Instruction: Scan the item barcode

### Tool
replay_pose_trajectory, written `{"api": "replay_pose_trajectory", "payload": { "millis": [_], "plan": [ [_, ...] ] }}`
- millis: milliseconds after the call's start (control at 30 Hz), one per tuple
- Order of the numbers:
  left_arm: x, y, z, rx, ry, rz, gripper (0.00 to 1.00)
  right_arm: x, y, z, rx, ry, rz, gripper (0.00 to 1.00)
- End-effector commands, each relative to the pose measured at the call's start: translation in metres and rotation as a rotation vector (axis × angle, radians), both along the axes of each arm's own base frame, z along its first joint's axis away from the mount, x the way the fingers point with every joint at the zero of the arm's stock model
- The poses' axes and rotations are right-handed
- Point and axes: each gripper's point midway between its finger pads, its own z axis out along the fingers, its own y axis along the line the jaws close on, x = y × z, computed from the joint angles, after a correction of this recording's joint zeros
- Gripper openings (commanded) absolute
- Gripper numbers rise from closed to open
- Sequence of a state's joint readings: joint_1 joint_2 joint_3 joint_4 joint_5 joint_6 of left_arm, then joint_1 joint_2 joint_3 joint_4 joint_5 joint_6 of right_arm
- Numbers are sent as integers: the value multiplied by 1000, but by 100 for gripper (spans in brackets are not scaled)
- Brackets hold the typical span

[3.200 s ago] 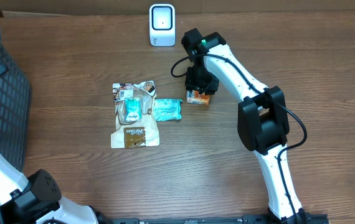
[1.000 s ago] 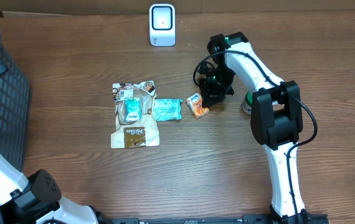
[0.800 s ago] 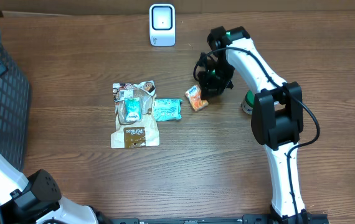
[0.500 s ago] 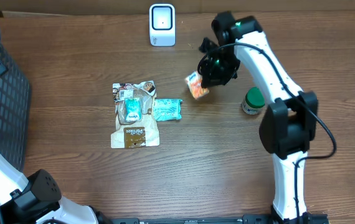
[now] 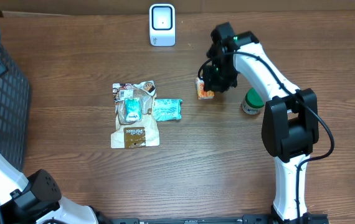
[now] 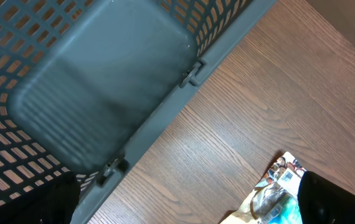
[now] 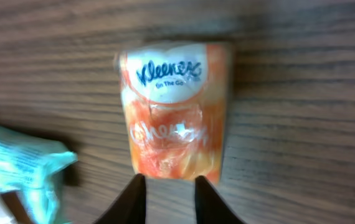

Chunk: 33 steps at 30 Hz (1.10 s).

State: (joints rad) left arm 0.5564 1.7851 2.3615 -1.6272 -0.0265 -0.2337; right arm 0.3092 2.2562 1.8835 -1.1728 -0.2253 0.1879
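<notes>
My right gripper is to grab the Kleenex tissue pack by its orange end away from the logo (image 5: 205, 94). That leaves the pack's bottom uncovered for scanning at the scanner (image 5: 162, 25).
The item is a small orange and white Kleenex tissue pack (image 5: 204, 88) lying on the wooden table, right of the teal packet. In the right wrist view the pack (image 7: 174, 118) lies flat just beyond my fingertips, logo side up, and no barcode shows. My right gripper (image 7: 170, 180) is open a little, with bare table between its fingers and nothing held. From overhead the right gripper (image 5: 218, 76) hovers at the pack's right edge. The white scanner (image 5: 162, 25) stands at the back of the table. My left gripper (image 6: 184, 208) is wide open over the basket's edge.
A dark plastic basket (image 5: 0, 99) fills the left side, its rim (image 6: 165, 118) crossing the left wrist view. Snack bags (image 5: 134, 113) and a teal packet (image 5: 167, 109) lie mid-table. A green-lidded tub (image 5: 251, 101) stands just left of the right arm.
The right arm carried the tissue pack up and to the right, and its jaws came apart off it. The left arm has not moved.
</notes>
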Motion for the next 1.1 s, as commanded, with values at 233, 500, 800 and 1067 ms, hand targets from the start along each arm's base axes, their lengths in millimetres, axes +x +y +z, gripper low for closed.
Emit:
{"api": "replay_pose_trajectory", "payload": {
  "millis": [233, 500, 800, 1067],
  "plan": [
    [-1, -1, 0, -4, -4, 8, 100, 1, -11, -5, -50, -15, -29, 33],
    [-1, -1, 0, -4, -4, 8, 100, -4, -21, -24, -99, 5, -119, 35],
    [-1, -1, 0, -4, -4, 8, 99, -5, -19, -52, -76, -12, -165, 27],
    [-1, -1, 0, -4, -4, 8, 100, -12, 1, -35, 65, 63, -159, 4]
  ]
}}
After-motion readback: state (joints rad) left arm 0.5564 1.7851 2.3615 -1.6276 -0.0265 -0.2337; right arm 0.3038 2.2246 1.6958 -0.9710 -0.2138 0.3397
